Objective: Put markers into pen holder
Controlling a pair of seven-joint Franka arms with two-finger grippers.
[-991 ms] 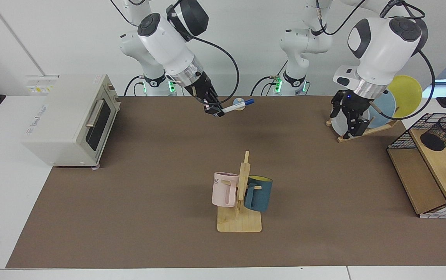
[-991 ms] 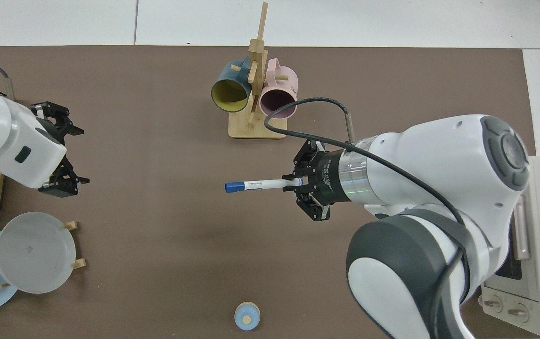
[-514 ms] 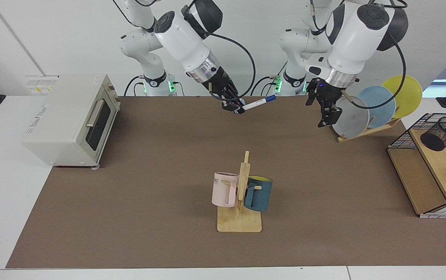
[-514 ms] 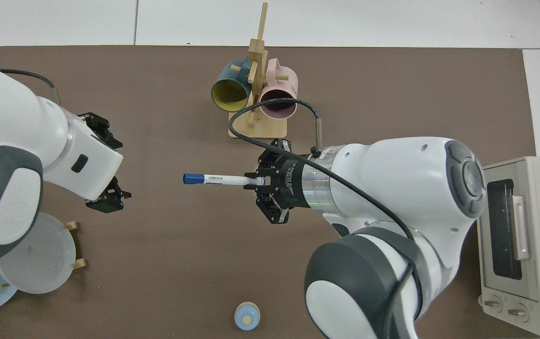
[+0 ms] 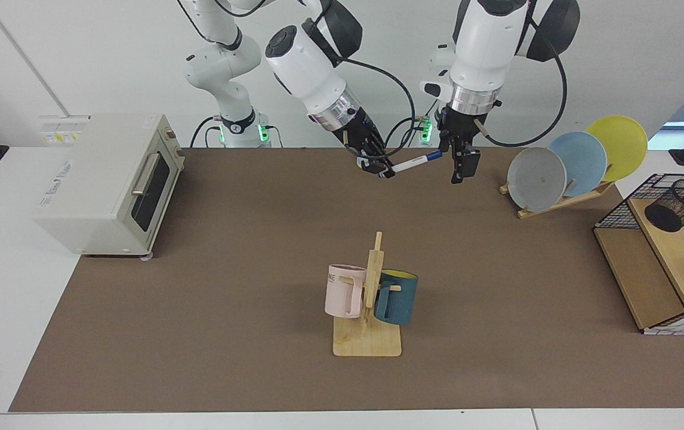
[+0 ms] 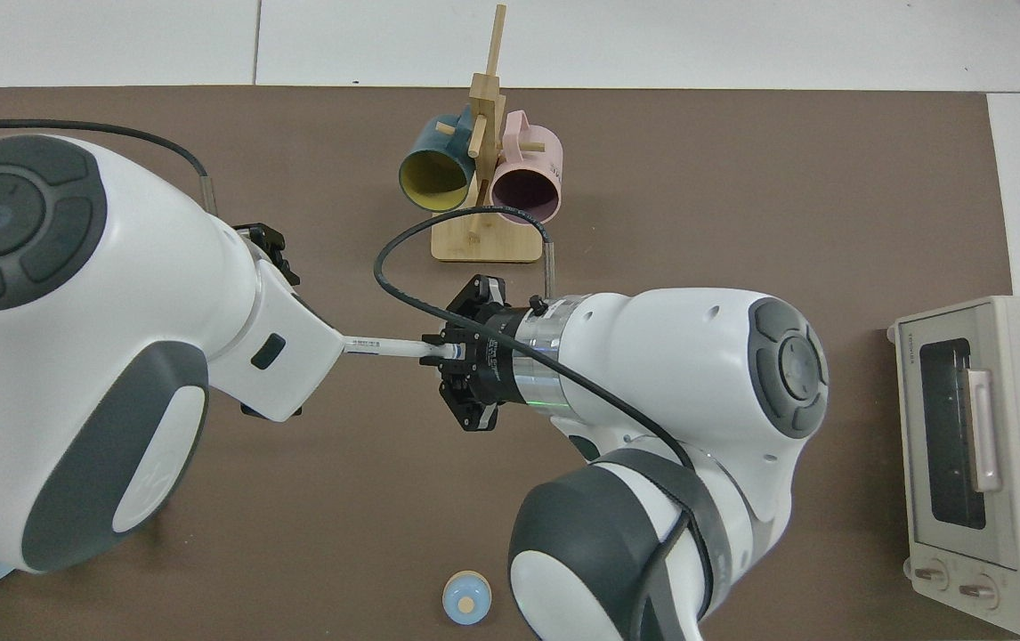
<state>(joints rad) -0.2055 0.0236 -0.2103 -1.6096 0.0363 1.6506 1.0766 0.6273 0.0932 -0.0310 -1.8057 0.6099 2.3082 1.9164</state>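
Note:
The marker's white tail is covered by my right gripper's closed fingers, so my left gripper will grab the marker by its blue end with the cap (image 5: 434,155) next.
The marker (image 5: 416,162) is a slim white pen with a blue cap, held level above the back of the brown mat. My right gripper (image 5: 381,170) is shut on its white tail end. In the top view the marker (image 6: 385,345) runs from the right gripper (image 6: 444,349) under the left arm's wrist, which hides the cap. My left gripper (image 5: 460,162) hangs open, fingers pointing down, right beside the blue cap tip. The pen holder (image 5: 679,204), a small black mesh cup, lies tilted on the wooden shelf at the far right of the facing view.
A toaster oven (image 5: 109,179) stands on one side of the table. The wooden mug rack (image 5: 369,334) with two mugs is mid-mat. A plate rack (image 5: 557,203) and a wire-grid basket (image 5: 610,215) are near the pen holder. A small blue round object (image 6: 465,598) lies by the robots' side.
The right arm carried the marker toward the left arm. The left arm swung away from the plate rack and rose, bringing its open gripper up to the marker's capped end.

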